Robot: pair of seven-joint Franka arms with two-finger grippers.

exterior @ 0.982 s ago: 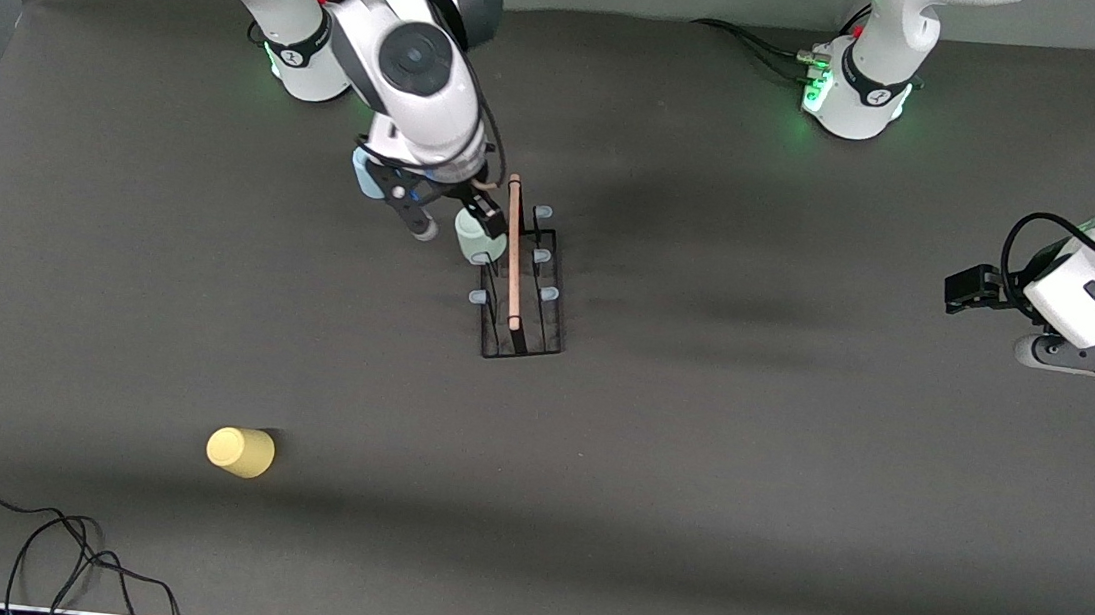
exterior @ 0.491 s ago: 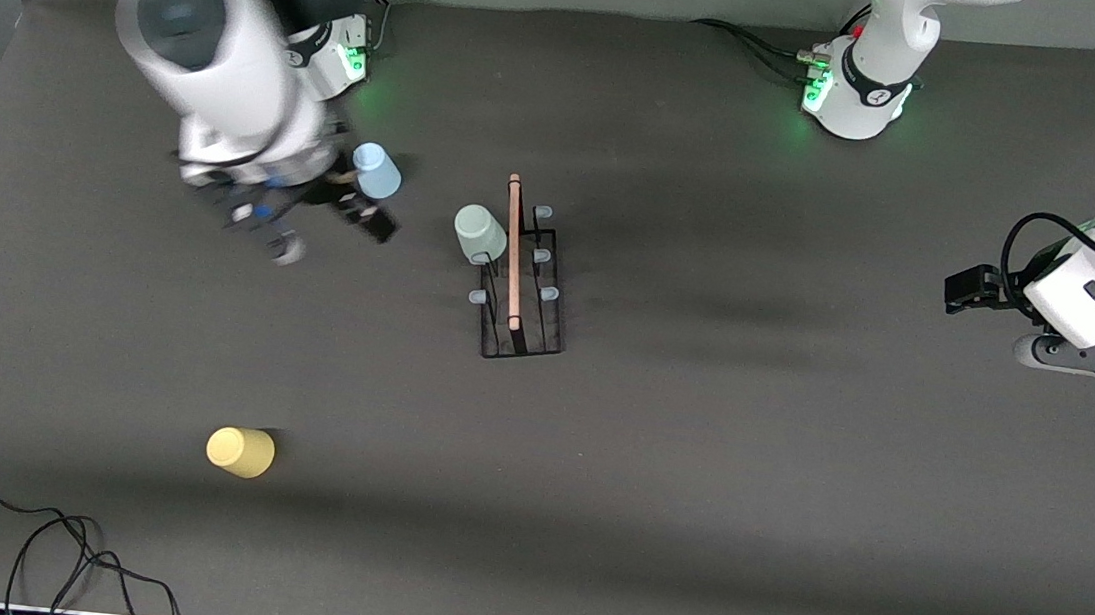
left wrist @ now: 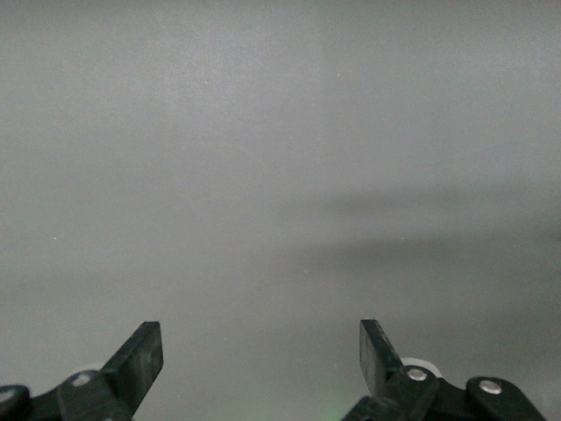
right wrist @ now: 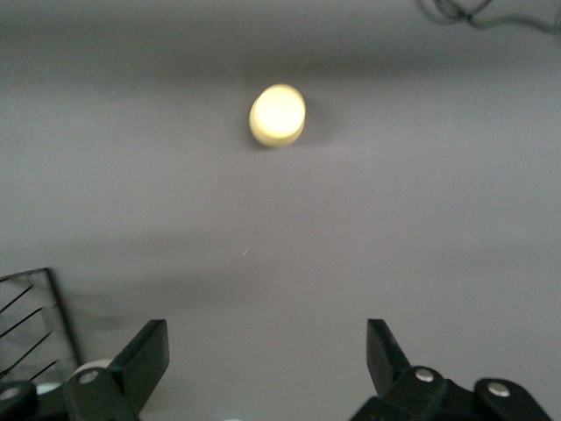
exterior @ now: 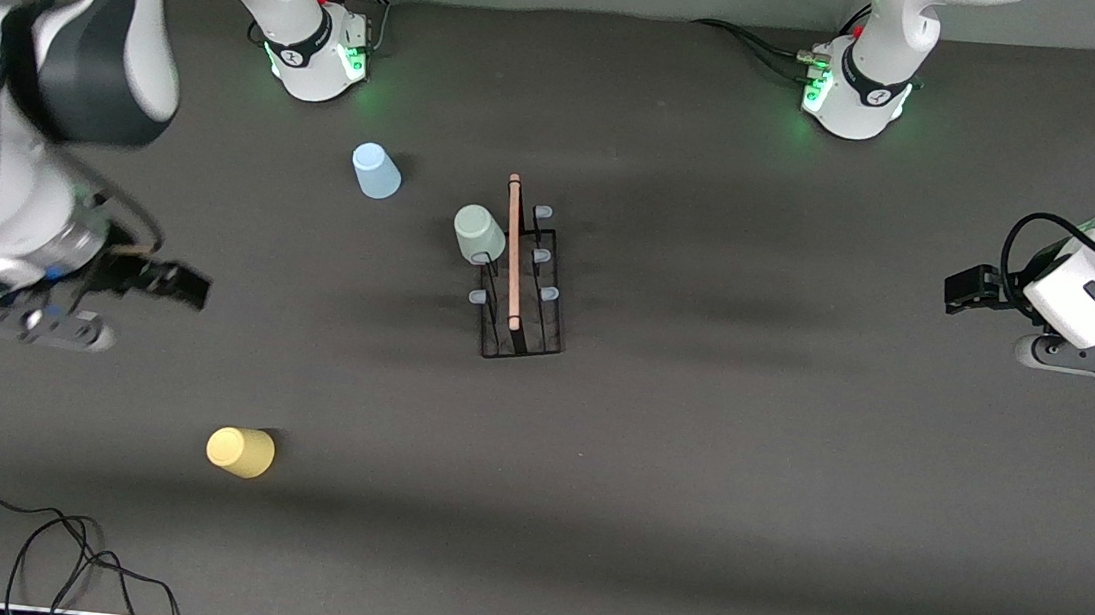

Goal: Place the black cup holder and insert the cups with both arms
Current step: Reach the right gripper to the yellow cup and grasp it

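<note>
My right gripper is to grip the yellow cup (exterior: pixel 240 452) next by the cup's side near its closed base, to set it on the black cup holder (exterior: pixel 524 290).
The black cup holder (exterior: pixel 524 290) stands mid-table, with its wooden rod handle (exterior: pixel 513 249) on top. The pale green cup (exterior: pixel 478 233) sits upside down on a peg on the side facing the right arm's end. The light blue cup (exterior: pixel 376 171) stands upside down on the table near the right arm's base. The yellow cup (exterior: pixel 240 452) lies nearer the front camera and shows in the right wrist view (right wrist: pixel 278 115). My right gripper (exterior: pixel 188 287) is open and empty over bare table at the right arm's end. My left gripper (exterior: pixel 963 289) is open and empty, and the left arm waits at its end.
A black cable (exterior: pixel 33 539) lies coiled by the front edge at the right arm's end. A corner of the rack (right wrist: pixel 31 316) shows in the right wrist view. The left wrist view shows only grey table (left wrist: pixel 280 175).
My right gripper let go of the green cup on its peg and swung away from the rack toward the right arm's end. The blue cup stayed where it was. The left arm has not moved.
</note>
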